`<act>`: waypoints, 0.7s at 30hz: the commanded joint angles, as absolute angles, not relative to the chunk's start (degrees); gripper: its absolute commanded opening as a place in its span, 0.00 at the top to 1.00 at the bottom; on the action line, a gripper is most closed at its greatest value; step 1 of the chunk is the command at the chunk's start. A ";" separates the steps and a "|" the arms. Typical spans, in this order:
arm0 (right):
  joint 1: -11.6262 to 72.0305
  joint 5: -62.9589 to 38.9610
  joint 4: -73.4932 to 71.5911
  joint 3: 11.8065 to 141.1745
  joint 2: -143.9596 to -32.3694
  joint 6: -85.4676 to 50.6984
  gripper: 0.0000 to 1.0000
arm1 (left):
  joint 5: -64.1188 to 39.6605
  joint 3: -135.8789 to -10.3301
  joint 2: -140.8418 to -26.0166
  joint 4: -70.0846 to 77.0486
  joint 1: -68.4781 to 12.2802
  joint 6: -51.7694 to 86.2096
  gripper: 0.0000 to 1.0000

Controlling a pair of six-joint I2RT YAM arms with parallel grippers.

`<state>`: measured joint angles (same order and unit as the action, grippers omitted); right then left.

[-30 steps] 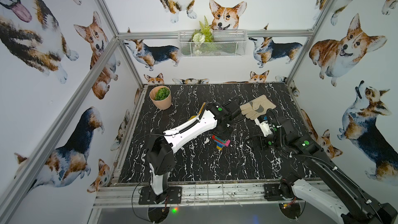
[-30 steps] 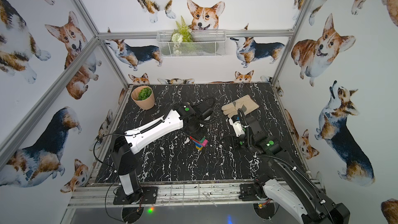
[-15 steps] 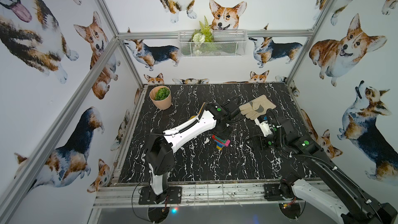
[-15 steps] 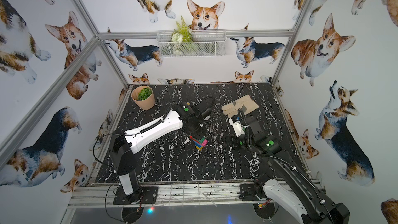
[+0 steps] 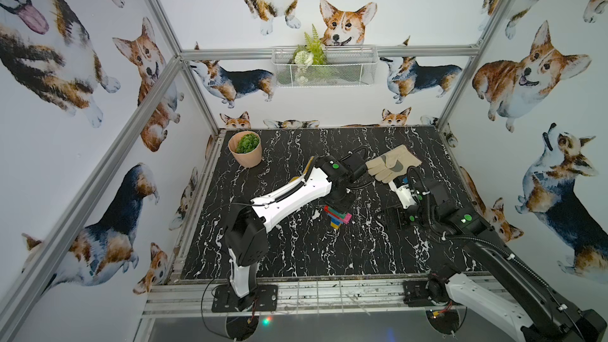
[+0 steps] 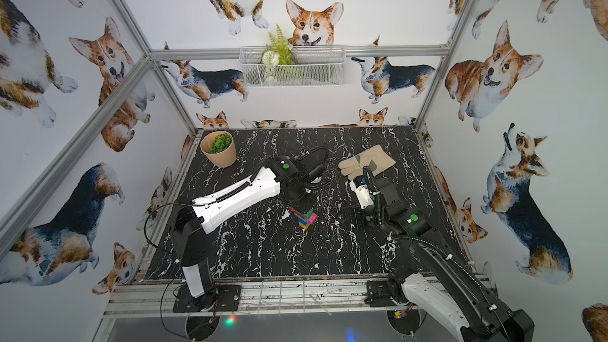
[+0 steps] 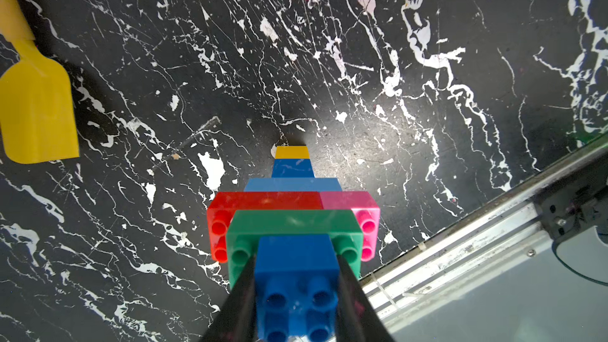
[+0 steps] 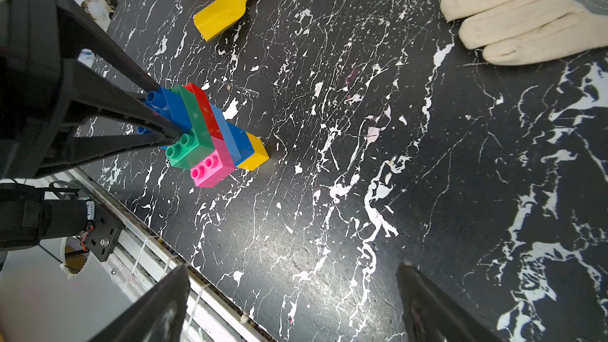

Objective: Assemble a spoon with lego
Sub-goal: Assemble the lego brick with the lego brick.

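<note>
The left gripper will let go of the dark blue brick, because that brick's lower edge sits flush on the green brick's middle [image 5: 336,211] [image 7: 295,223].
The spoon [image 5: 337,218] [image 6: 304,218] is a stack of lego bricks near the table's middle: yellow, dark blue, light blue, red with pink, green, then dark blue. Its yellow tip [image 8: 255,154] points down at the black marble table, and I cannot tell whether it touches. My left gripper [image 7: 296,259] is shut on the top dark blue brick [image 7: 296,291], one black finger on each side. In the right wrist view its fingers [image 8: 141,116] reach the spoon [image 8: 210,133] from the side. My right gripper [image 8: 294,268] is open over bare table, to the right of the spoon in both top views.
A yellow toy shovel [image 8: 223,14] [image 7: 36,110] lies on the table beyond the spoon. A cream work glove [image 5: 391,166] [image 8: 519,14] lies at the back right. A potted plant [image 5: 246,151] stands in the back left corner. The metal front rail [image 8: 148,245] runs close by.
</note>
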<state>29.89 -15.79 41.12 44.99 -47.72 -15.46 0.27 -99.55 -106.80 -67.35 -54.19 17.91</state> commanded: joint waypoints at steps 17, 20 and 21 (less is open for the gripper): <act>29.85 -15.87 40.33 45.35 -47.59 -16.64 0.00 | -2.00 -99.76 -107.30 -69.82 -54.23 16.85 0.67; 29.91 -15.83 40.24 45.35 -47.81 -16.63 0.00 | -2.11 -99.93 -106.53 -68.79 -54.16 17.09 0.59; 29.90 -15.82 40.30 45.42 -47.90 -16.66 0.00 | -2.18 -99.93 -106.38 -68.50 -54.21 17.09 0.57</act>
